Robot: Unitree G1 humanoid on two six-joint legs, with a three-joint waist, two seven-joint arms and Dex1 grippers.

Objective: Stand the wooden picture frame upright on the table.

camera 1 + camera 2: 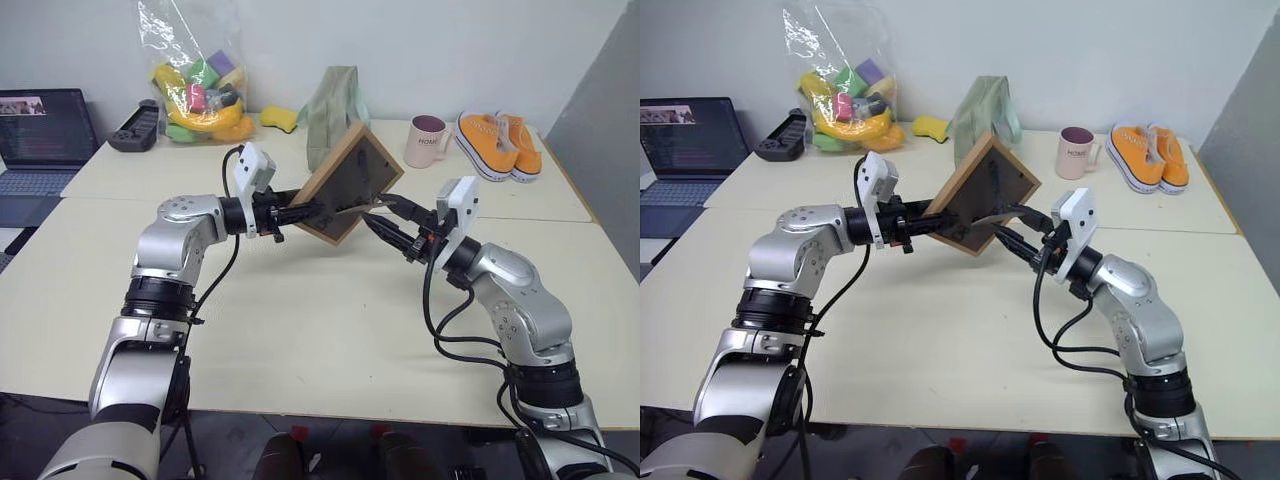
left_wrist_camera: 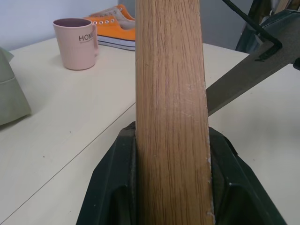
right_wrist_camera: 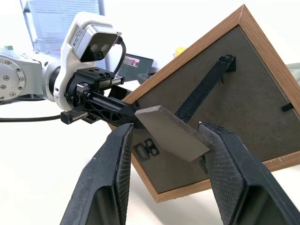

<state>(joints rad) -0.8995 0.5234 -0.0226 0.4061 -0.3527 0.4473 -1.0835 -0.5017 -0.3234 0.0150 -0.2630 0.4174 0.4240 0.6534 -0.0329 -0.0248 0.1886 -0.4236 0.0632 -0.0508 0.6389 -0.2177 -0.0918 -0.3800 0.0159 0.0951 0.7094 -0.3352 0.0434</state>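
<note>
My right gripper reaches the frame next and grabs its wooden border point(image 1: 380, 150) point(image 3: 267, 51), leaving the fold-out stand free to prop it upright.
The wooden picture frame point(image 1: 345, 185) hangs above the table point(image 1: 300, 330), turned corner-down like a diamond, its dark back panel facing me. My left gripper point(image 1: 305, 212) is shut on the frame's lower left edge; in the left wrist view the wood border point(image 2: 171, 117) stands clamped between the two black fingers point(image 2: 115, 183). From the right, my right gripper point(image 3: 166, 129) reaches the back panel and stands open. The grey fold-out stand point(image 3: 171, 133) juts out between its fingers, close to one pad.
Along the table's far side stand a pink mug point(image 1: 427, 140), orange shoes point(image 1: 500, 143), a green cloth bag point(image 1: 335, 105), a plastic bag of toys point(image 1: 200, 95), a yellow sponge point(image 1: 280, 120) and a black controller point(image 1: 133, 130). A laptop point(image 1: 40, 140) sits far left.
</note>
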